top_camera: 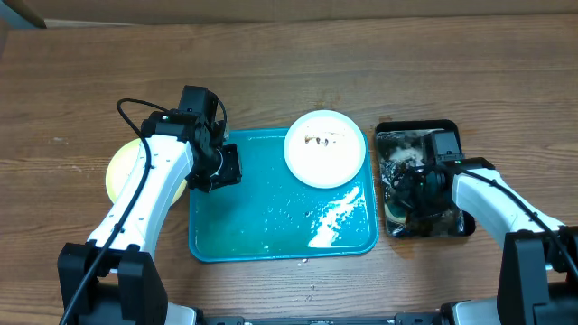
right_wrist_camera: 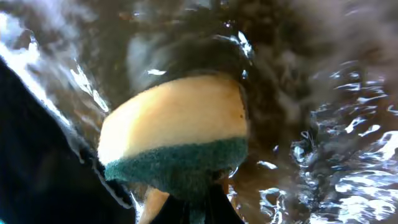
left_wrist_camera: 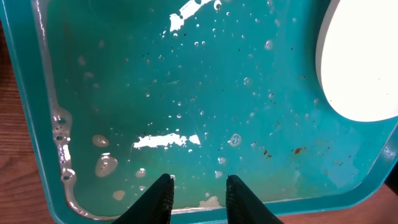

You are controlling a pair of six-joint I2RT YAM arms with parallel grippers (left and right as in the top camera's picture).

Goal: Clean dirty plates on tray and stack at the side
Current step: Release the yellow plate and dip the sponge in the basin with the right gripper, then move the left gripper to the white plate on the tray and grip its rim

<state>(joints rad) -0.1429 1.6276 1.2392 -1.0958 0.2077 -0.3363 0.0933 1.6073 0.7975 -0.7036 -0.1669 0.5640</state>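
Note:
I need to take hold of the white plate by its near rim (top_camera: 316, 184) (left_wrist_camera: 352, 115) with my left gripper next. That leaves the plate's smeared side open for the sponge to clean.
A white plate (top_camera: 325, 149) with brown smears lies on the far right part of the teal tray (top_camera: 235, 244); its rim also shows in the left wrist view (left_wrist_camera: 360, 62). A pale yellow plate (top_camera: 120, 171) rests on the table left of the tray, partly under my left arm. My left gripper (top_camera: 224, 167) hovers over the tray's wet left end (left_wrist_camera: 37, 124), open (left_wrist_camera: 198, 180) with nothing between its fingers. My right gripper (top_camera: 408, 185) is down in the black tray (top_camera: 452, 129), shut (right_wrist_camera: 199, 199) on a yellow sponge with a green scouring face (right_wrist_camera: 174, 118) in murky water.
Water drops, foam patches and small brown specks (left_wrist_camera: 298, 150) cover the tray floor. The black tray of dark water stands just right of the teal tray. Bare wooden table (top_camera: 289, 63) lies beyond both trays.

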